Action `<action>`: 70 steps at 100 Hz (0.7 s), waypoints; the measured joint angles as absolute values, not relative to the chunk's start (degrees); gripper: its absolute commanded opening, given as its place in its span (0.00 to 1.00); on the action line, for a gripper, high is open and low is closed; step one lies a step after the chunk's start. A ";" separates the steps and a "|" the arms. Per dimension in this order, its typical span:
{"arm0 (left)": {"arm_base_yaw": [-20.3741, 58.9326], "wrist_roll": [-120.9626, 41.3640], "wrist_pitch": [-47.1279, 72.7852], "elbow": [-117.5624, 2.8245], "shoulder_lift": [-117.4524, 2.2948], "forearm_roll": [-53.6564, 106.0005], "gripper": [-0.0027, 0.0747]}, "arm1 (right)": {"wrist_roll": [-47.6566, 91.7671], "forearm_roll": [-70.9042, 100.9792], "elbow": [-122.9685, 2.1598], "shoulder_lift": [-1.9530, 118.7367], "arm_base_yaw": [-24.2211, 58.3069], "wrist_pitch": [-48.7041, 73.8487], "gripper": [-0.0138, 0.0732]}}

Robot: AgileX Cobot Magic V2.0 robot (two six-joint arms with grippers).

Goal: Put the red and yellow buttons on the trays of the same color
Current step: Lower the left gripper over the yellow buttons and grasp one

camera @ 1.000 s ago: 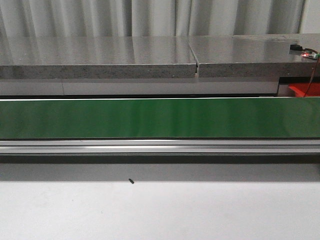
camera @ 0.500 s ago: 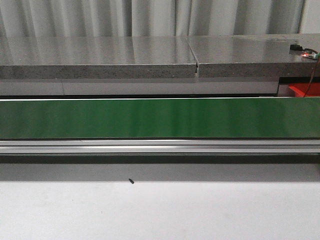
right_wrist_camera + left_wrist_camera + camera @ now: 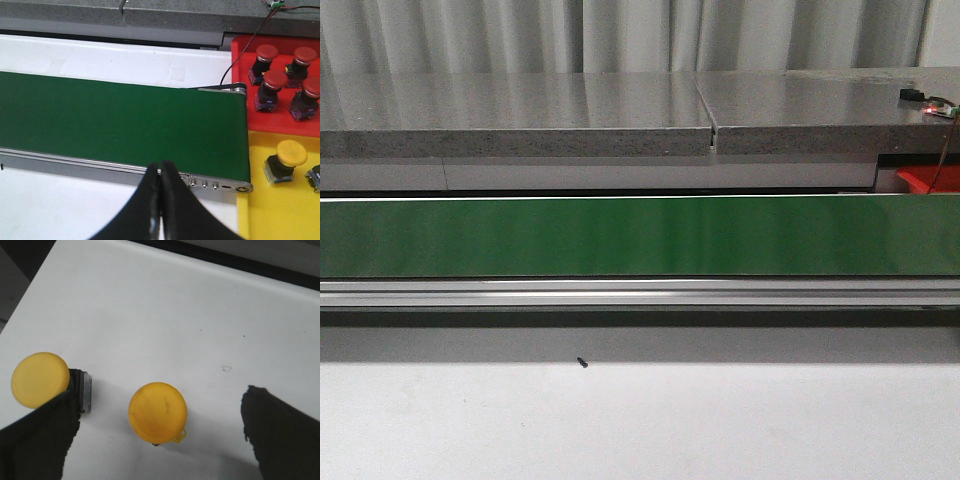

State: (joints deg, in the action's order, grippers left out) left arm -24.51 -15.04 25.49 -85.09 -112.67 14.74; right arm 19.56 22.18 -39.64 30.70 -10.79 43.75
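My left gripper's fingers are high above the yellow button (image 3: 158, 413), with white tabletop showing wide beside the button. They would miss if they closed now, so my left gripper needs to first lower.
In the left wrist view my left gripper (image 3: 160, 425) is open above the white table, its fingers wide on either side of a yellow button (image 3: 157, 412) that stands between them untouched. A second yellow button (image 3: 40, 379) stands beside one finger (image 3: 42, 435). In the right wrist view my right gripper (image 3: 161, 172) is shut and empty, over the near rail of the green conveyor belt (image 3: 120, 125). Beyond the belt's end lie a red tray (image 3: 250, 50) with several red buttons (image 3: 275, 80) and a yellow tray (image 3: 260, 210) holding a yellow button (image 3: 290, 155). Neither gripper shows in the front view.
The green belt (image 3: 640, 235) runs across the front view with a grey stone counter (image 3: 520, 110) behind it and white table in front. A small dark speck (image 3: 582, 362) lies on the table. A cable (image 3: 250, 42) crosses the red tray's corner.
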 measured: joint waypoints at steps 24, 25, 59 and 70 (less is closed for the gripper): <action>-24.51 -15.04 24.70 -86.28 -115.94 14.74 0.86 | 19.56 22.18 -39.64 30.70 -10.79 43.75 0.08; -24.51 -15.04 24.70 -86.28 -116.14 14.74 0.86 | 19.56 22.18 -39.64 30.70 -10.79 43.75 0.08; -24.51 -15.04 22.72 -86.28 -117.50 14.66 0.86 | 19.56 22.18 -39.64 30.70 -10.79 43.75 0.08; -24.51 -15.04 22.09 -86.28 -117.50 14.66 0.86 | 19.56 22.18 -39.64 30.70 -10.79 43.75 0.08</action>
State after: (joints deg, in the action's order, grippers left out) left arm -24.51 -15.04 22.09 -86.28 -117.50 14.66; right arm 19.56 22.18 -39.64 30.70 -10.79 43.75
